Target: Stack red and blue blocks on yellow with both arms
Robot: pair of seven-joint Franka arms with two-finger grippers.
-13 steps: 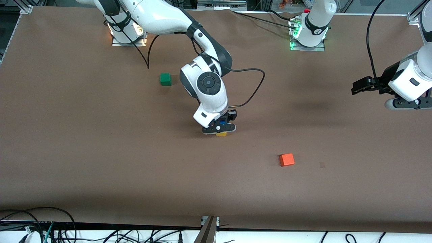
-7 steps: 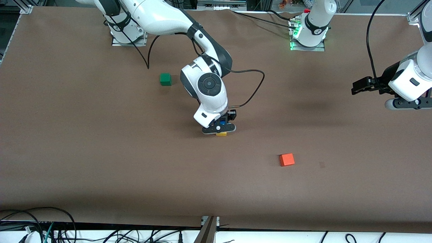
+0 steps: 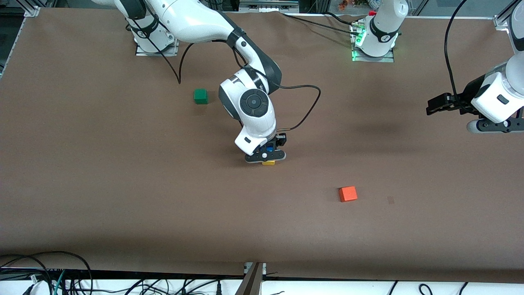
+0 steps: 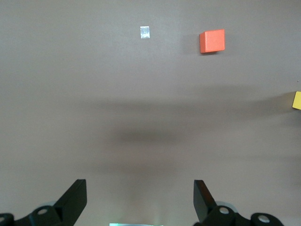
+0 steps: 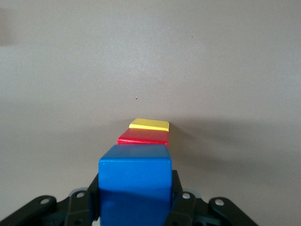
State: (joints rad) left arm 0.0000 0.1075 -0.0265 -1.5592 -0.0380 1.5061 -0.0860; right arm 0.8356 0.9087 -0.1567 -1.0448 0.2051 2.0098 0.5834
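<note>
In the right wrist view, the blue block (image 5: 135, 183) sits squarely on the red block (image 5: 143, 136) and would stand, so my right gripper releases it next.
In the right wrist view my right gripper (image 5: 135, 197) is shut on the blue block (image 5: 135, 181). It holds the block right over the red block (image 5: 143, 137), which lies on the yellow block (image 5: 149, 124). Whether blue touches red I cannot tell. In the front view this right gripper (image 3: 266, 155) stands low at the table's middle, a blue patch (image 3: 269, 149) showing in it and a yellow edge (image 3: 268, 163) under it; red is hidden there. My left gripper (image 3: 493, 128) waits high at the left arm's end, open (image 4: 140, 197) and empty.
An orange cube (image 3: 348, 194) lies nearer the front camera than the stack, toward the left arm's end; it also shows in the left wrist view (image 4: 212, 41). A green cube (image 3: 200, 96) sits near the right arm's base. A small pale patch (image 3: 390, 200) marks the cloth beside the orange cube.
</note>
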